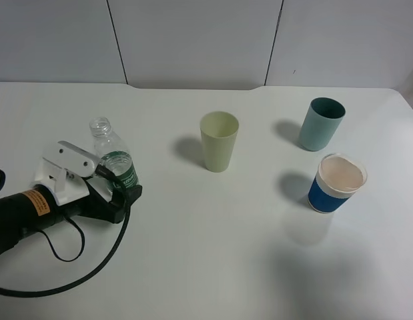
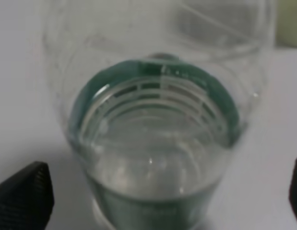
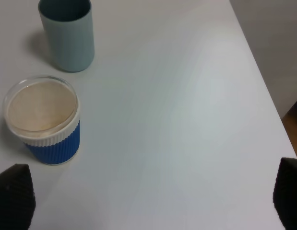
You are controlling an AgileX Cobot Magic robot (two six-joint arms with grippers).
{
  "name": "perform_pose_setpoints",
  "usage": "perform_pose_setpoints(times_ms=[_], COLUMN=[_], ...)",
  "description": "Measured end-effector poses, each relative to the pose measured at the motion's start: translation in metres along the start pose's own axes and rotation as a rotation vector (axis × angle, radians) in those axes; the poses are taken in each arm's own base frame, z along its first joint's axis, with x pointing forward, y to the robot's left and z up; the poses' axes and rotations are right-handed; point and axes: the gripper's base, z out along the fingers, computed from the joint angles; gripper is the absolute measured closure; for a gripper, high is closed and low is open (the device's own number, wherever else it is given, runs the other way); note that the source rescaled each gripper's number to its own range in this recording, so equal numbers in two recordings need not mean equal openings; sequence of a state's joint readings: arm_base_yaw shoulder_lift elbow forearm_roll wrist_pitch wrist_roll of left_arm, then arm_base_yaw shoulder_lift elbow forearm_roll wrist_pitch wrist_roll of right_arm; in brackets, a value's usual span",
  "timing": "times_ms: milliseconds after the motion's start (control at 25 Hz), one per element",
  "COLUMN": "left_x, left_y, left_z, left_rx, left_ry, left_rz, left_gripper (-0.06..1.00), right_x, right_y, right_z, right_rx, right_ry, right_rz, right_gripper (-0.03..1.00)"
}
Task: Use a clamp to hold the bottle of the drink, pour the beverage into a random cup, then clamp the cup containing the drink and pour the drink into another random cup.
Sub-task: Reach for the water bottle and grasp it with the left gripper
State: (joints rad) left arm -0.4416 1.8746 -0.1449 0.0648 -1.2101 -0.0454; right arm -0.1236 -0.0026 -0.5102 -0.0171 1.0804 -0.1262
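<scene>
The left gripper grabs the bottle by its green label [image 1: 119, 167] next, leaving the clear bottle's opening [image 1: 99, 125] free to pour the beverage.
The uncapped clear bottle [image 1: 110, 145] with a green label stands upright at the table's left. My left gripper [image 1: 119, 183] is open around its lower part, one jaw on each side. In the left wrist view the bottle [image 2: 153, 96] fills the frame, and the black fingertips [image 2: 23, 196] stand apart from its sides. Clear beverage [image 2: 153, 167] shows in its lower part. The pale yellow-green cup [image 1: 219, 141] stands at the table's middle. My right gripper [image 3: 150, 196] hangs open over bare table and is out of the high view.
A teal tumbler [image 1: 321, 123] stands at the back right, with a blue-banded white cup [image 1: 337, 182] in front of it. Both also show in the right wrist view, the teal tumbler [image 3: 66, 33] and the blue-banded cup [image 3: 42, 122]. The table's right edge [image 3: 263, 86] is near them.
</scene>
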Motion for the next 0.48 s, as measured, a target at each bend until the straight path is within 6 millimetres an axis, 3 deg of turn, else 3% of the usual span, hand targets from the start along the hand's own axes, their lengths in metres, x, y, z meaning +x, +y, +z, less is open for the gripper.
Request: perform_pose_setpoints(times_ms=[360,480], left_x=[-0.001,-0.004], left_y=[0.0,0.0], left_z=[0.021,0.024], left_rx=[0.01,0.012], left_ry=[-0.01,-0.021], left_rz=[0.004,0.006], left_gripper=[-0.06,0.02], right_x=[0.0,0.0], right_y=[0.0,0.0], right_z=[0.0,0.0], right_rx=[0.0,0.0], right_ry=[0.0,0.0], right_rz=[0.0,0.0], right_gripper=[-0.03,-0.03])
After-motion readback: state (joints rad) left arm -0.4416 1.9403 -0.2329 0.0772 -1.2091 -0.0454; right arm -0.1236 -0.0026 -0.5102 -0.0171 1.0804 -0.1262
